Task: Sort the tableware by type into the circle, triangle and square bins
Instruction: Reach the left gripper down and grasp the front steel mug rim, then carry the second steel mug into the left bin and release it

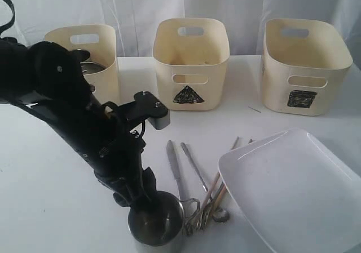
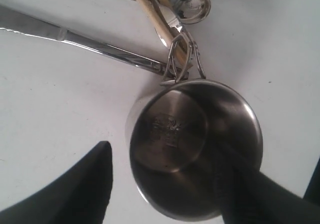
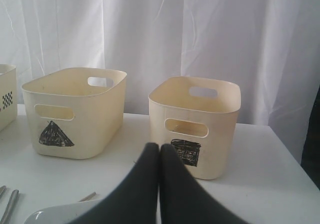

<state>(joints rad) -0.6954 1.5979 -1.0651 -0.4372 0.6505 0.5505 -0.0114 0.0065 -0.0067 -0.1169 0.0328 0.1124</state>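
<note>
The left gripper needs to grab the cup by its open rim point(image 2: 142, 190) next, away from the wire handle, because cutlery crowds that handle.
A steel handled cup point(image 1: 156, 226) point(image 2: 195, 144) stands upright at the table's near edge, its wire handle against the cutlery. My left gripper point(image 1: 145, 201) point(image 2: 165, 159) is open over it: one finger point(image 2: 80, 184) is outside the cup and clear of its wall, the other point(image 2: 260, 194) reaches over the far rim. A knife point(image 1: 174, 171), spoon point(image 1: 220, 214) and wooden chopsticks point(image 1: 219, 185) lie beside the cup. The large white square plate point(image 1: 293, 185) lies at the right. My right gripper point(image 3: 159, 148) is shut and empty, facing the square bin point(image 3: 195, 124).
Three cream bins stand along the back: the left bin point(image 1: 104, 44) holds something steel point(image 1: 89, 67) and its mark is a black circle, the triangle bin point(image 1: 192, 61) is in the middle, the square bin point(image 1: 304, 67) on the right. A white curtain hangs behind.
</note>
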